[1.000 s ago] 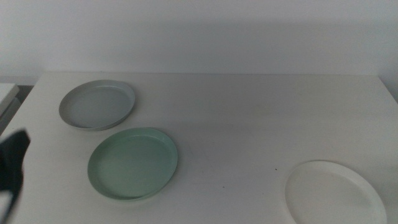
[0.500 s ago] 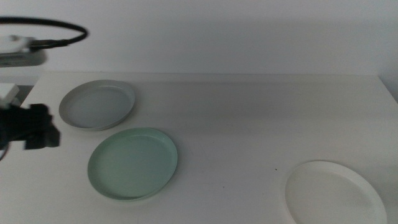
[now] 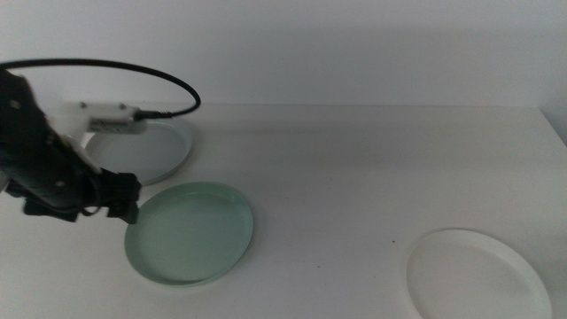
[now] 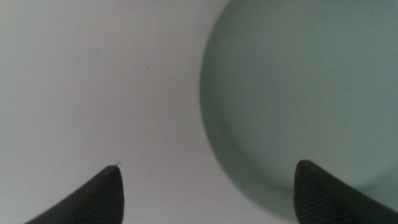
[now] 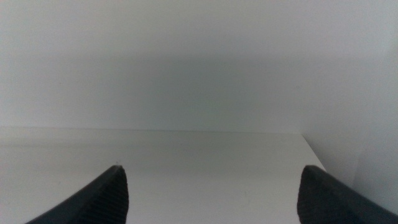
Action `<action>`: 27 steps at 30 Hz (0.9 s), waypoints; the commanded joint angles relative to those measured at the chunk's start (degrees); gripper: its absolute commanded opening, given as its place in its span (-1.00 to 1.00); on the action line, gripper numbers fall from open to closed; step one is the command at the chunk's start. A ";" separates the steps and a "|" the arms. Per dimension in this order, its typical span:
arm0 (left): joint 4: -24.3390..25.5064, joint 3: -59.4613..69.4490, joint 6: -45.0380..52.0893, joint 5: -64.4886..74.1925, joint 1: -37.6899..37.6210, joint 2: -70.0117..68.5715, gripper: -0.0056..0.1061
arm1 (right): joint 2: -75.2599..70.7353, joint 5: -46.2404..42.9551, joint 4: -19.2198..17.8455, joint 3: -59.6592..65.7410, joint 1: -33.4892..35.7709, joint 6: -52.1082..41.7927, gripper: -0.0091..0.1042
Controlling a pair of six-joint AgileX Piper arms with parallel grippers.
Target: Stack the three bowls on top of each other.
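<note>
The mint green plate is much wider than my open fingers, so my left gripper needs to grab it next by its thin raised rim (image 3: 130, 228) (image 4: 231, 171).
The mint green plate (image 3: 190, 232) lies at the front left of the table. The pale grey plate (image 3: 166, 149) lies behind it, partly hidden by my left arm. The white plate (image 3: 474, 275) lies at the front right. My left gripper (image 3: 127, 204) hovers at the mint green plate's left rim. In the left wrist view my left gripper (image 4: 208, 190) is open and empty, with the mint green plate's (image 4: 305, 93) rim between the jaws. My right gripper (image 5: 211, 190) is open and empty, out of the middle view, facing bare table and wall.
The white table (image 3: 354, 168) ends at a pale wall behind. A black cable (image 3: 133, 66) loops above my left arm. A bare stretch of table lies between the mint green plate and the white plate.
My left arm has come in from the picture's left edge toward the right, to the mint green plate's left rim, and now covers part of the grey plate. The plates have not moved.
</note>
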 commanded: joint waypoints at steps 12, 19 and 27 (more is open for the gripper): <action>-6.81 -0.46 3.36 -10.70 0.02 16.15 0.74 | -0.23 -0.44 -0.10 0.22 -0.34 -0.61 0.80; -8.73 -0.46 4.78 -11.09 0.02 17.70 0.17 | -0.23 -0.44 -0.10 0.22 -0.34 -0.61 0.80; -10.14 -0.98 4.67 -8.97 0.02 16.06 -0.93 | -0.23 -0.44 -0.10 0.22 -0.34 -0.61 0.80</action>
